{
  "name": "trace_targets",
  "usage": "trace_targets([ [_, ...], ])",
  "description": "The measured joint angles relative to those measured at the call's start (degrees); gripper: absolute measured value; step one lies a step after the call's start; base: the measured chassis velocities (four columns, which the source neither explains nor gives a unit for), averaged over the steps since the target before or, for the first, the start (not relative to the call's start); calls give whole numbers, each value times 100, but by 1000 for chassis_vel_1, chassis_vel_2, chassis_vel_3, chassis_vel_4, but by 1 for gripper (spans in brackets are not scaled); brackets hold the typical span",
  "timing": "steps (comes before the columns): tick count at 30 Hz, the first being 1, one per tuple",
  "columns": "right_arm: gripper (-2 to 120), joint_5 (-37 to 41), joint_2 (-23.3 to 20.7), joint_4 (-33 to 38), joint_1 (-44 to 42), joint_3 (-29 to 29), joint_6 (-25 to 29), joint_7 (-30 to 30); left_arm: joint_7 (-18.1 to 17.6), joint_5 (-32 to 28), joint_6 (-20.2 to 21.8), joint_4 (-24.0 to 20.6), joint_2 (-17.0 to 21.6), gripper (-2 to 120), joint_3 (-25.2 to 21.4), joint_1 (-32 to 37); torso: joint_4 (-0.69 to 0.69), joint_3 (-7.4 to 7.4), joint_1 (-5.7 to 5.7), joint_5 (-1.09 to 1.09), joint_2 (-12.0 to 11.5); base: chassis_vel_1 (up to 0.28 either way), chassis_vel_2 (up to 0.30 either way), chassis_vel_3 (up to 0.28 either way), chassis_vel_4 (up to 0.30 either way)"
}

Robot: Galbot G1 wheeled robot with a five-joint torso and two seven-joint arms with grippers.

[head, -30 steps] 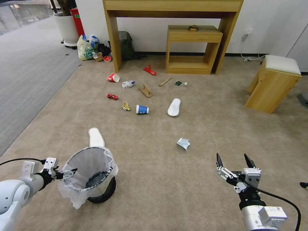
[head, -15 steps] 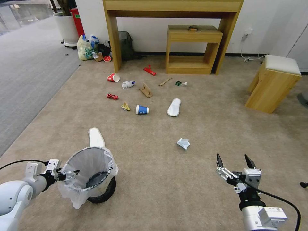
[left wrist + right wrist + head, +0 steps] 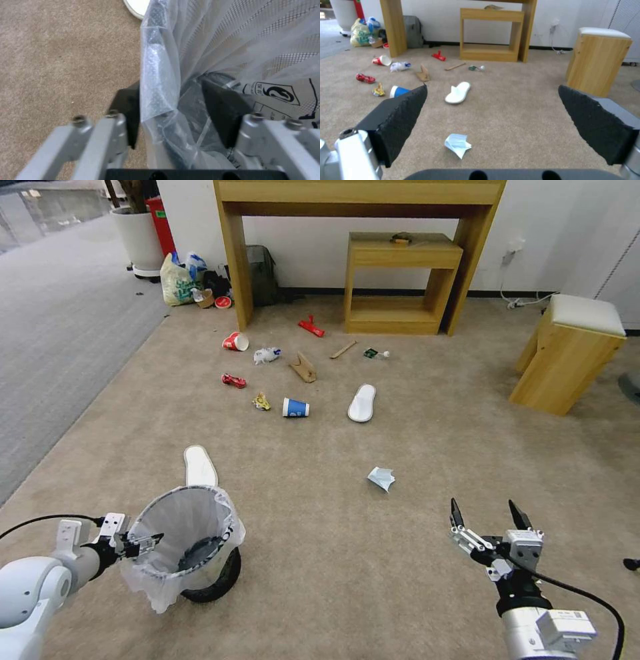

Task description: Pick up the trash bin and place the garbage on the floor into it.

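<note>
The bin's round body point(image 3: 192, 540) is too wide for the fingertips, so my left gripper needs to grab the trash bin's thin lined rim point(image 3: 151, 537) next.
The trash bin point(image 3: 190, 517), black with a white bag liner, stands on the beige floor point(image 3: 320, 553) at my lower left. My left gripper point(image 3: 148, 543) is open, one finger outside its near rim point(image 3: 156, 75) and one inside the bag. My right gripper point(image 3: 487, 512) hangs open and empty above the carpet at lower right. A crumpled pale face mask lies just ahead of it. Farther off lie a white slipper point(image 3: 362, 403), a blue cup point(image 3: 295, 408), a yellow wrapper point(image 3: 261, 401), a crushed red can point(image 3: 233, 380), cardboard point(image 3: 304, 367) and a red cup point(image 3: 235, 341). Another slipper point(image 3: 199, 465) lies behind the bin.
A wooden desk point(image 3: 233, 260) and low shelf point(image 3: 400, 280) stand against the far wall, a wooden stool point(image 3: 570, 353) at the right. A shopping bag point(image 3: 175, 280), backpack point(image 3: 261, 273), plant pot point(image 3: 137, 237) and red bin point(image 3: 160, 223) sit far left. Grey carpet point(image 3: 53, 333) borders the left.
My left gripper has crept a little farther onto the bin's rim. The right arm and the litter have not moved.
</note>
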Motion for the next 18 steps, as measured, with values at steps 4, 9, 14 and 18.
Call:
trace_targets([
  [4, 100, -1, -1, -2, 4, 0, 5, 2, 25, 8, -1, -3, -4, 28, 5, 2, 0, 0, 0, 0, 0, 0, 0, 0, 0],
  [9, 100, -1, 1, -2, 12, 0, 11, 9, 21, 9, -3, -13, -23, 9, 10, 3, 0, 0, 0, -1, 0, 0, 0, 0, 0],
  [14, 100, -1, 13, -2, 10, 7, 32, 20, 44, 0, -19, -40, -44, 2, 13, 25, -1, 0, 0, -1, 0, 0, 0, 0, 0],
  [18, 100, 2, 12, -2, 6, 20, 40, 24, 41, -2, -18, -81, -68, 2, -1, 50, -1, 0, 0, -1, 0, 0, 0, 0, 0],
])
